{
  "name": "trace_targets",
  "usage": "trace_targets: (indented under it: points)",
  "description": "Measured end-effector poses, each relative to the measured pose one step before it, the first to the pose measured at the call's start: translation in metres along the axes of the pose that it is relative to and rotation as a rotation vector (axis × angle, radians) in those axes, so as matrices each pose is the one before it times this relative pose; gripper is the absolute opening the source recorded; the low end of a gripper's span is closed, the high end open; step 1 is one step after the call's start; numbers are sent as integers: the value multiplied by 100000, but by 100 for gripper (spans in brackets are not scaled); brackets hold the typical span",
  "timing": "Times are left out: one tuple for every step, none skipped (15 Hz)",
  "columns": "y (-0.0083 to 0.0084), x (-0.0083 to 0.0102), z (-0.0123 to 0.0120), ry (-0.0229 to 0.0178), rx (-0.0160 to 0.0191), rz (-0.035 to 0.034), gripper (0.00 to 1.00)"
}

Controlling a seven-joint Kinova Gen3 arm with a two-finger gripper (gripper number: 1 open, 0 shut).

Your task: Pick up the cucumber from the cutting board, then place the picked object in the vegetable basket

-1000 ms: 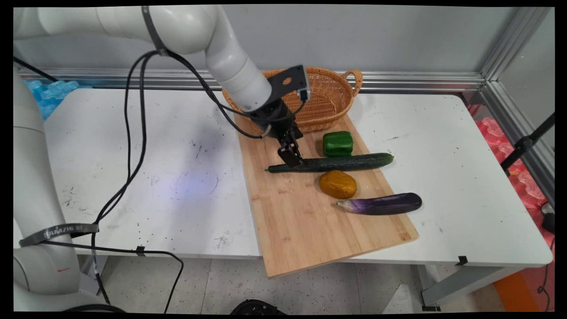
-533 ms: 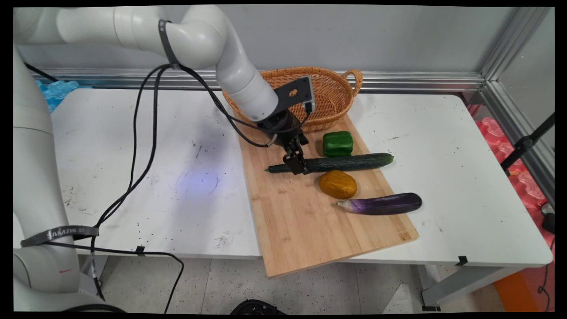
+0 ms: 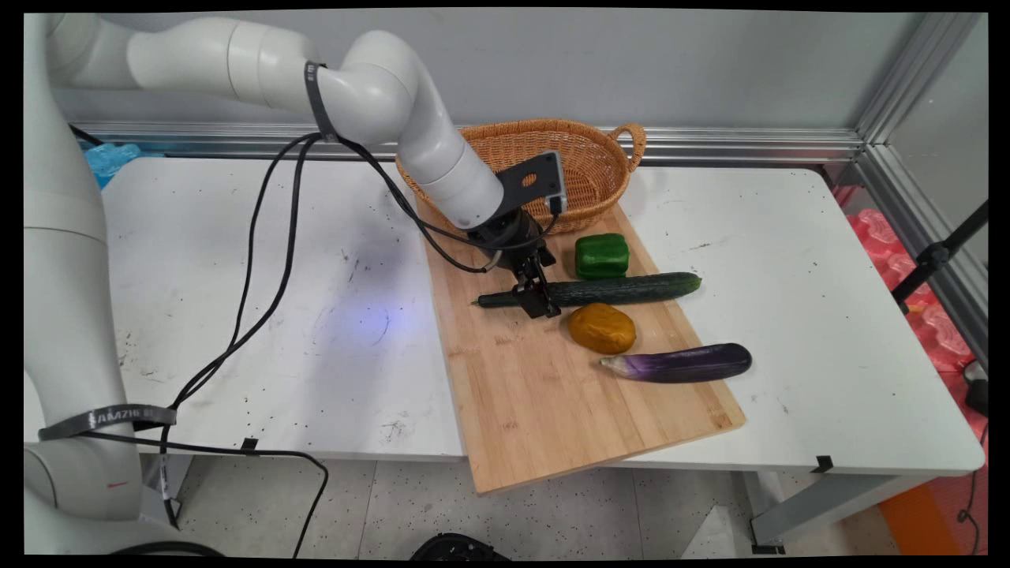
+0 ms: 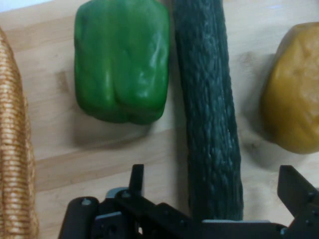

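My gripper will next take hold of the cucumber's body toward the narrow tip (image 3: 514, 299), and then the cucumber will go into the wicker basket (image 3: 587, 175).
A long dark green cucumber (image 3: 623, 289) (image 4: 209, 99) lies across the wooden cutting board (image 3: 536, 394). My gripper (image 3: 537, 300) (image 4: 214, 181) is low over its left part, open, with one finger on each side of the cucumber and gaps between them. A green bell pepper (image 3: 601, 255) (image 4: 122, 59) sits just behind the cucumber. An ochre potato-like lump (image 3: 601, 328) (image 4: 294, 99) lies just in front of it.
A purple eggplant (image 3: 678, 363) lies at the board's right edge, partly on the white table (image 3: 789, 260). A wicker basket (image 3: 592, 170) (image 4: 12, 149) stands behind the board, close to the hand. Black cables hang from the arm over the table's left half.
The gripper has moved down and slightly right, from just above the cucumber to straddling it. The vegetables have not moved.
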Motion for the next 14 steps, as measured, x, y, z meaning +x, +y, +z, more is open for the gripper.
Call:
trace_targets:
  points:
    - [-24,-35,194,106,-39,-259,100]
    - [-13,-26,209,134,-103,-234,100]
    - [5,-9,178,190,-162,-258,100]
    - [7,-8,132,178,-159,-268,0]
    - [39,-11,136,170,-281,-311,0]
    - [37,-21,100,87,-258,-279,0]
    - [42,-20,66,70,-262,-220,0]
    - [31,-16,29,17,-172,-165,0]
    - [46,-29,20,46,-216,-259,0]
    - [62,-28,-7,38,-261,-282,0]
    - [47,-15,-56,12,-185,-428,0]
    - [39,19,-88,5,-112,-309,0]
    - [7,44,-101,58,-26,-271,0]
    - [-12,90,-186,135,-14,-433,0]
